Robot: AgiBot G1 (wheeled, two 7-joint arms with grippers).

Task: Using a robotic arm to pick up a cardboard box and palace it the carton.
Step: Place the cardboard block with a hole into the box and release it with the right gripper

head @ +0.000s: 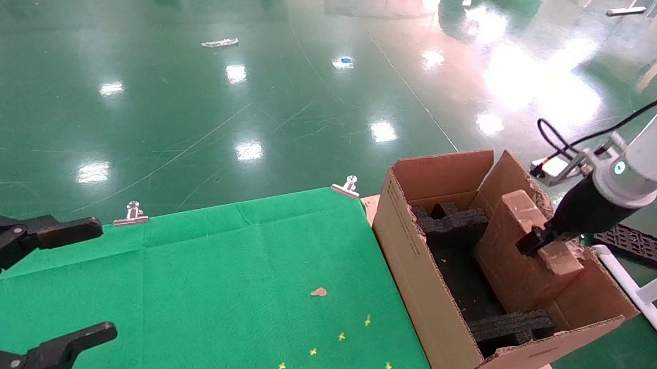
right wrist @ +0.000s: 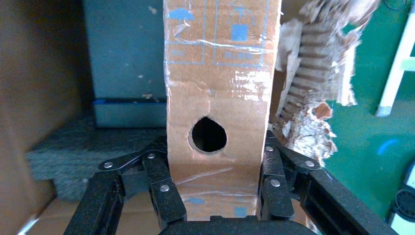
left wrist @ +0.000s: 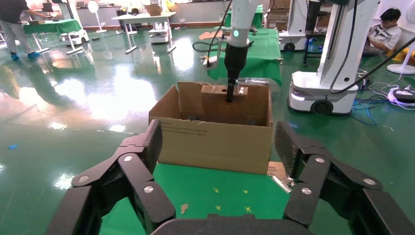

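I should lower the box with my right gripper first. The narrow cardboard box [head: 509, 254] is high above the carton's bottom [head: 462, 282], so it would fall if I opened now.
The large brown carton [head: 415, 269] stands open at the right end of the table, with black foam inserts [head: 455, 223] inside and a ragged torn flap [right wrist: 313, 98]. The small narrow cardboard box [head: 509, 254] stands on edge, tilted, inside the carton. My right gripper [head: 533, 241] on the white robotic arm [head: 638, 165] is shut on the box's upper narrow end. In the right wrist view its fingers [right wrist: 164, 183] clamp both sides of the taped face with the round hole [right wrist: 209, 134]. My left gripper [head: 106, 278] is open and empty over the table's left edge.
A green cloth [head: 227, 277] covers the table, held by metal clips [head: 132, 214] at its far edge. A small brown scrap [head: 319, 292] and yellow marks [head: 340, 336] lie on it. A black crate [head: 633, 243] and white pipe frame [head: 644, 298] stand right of the carton.
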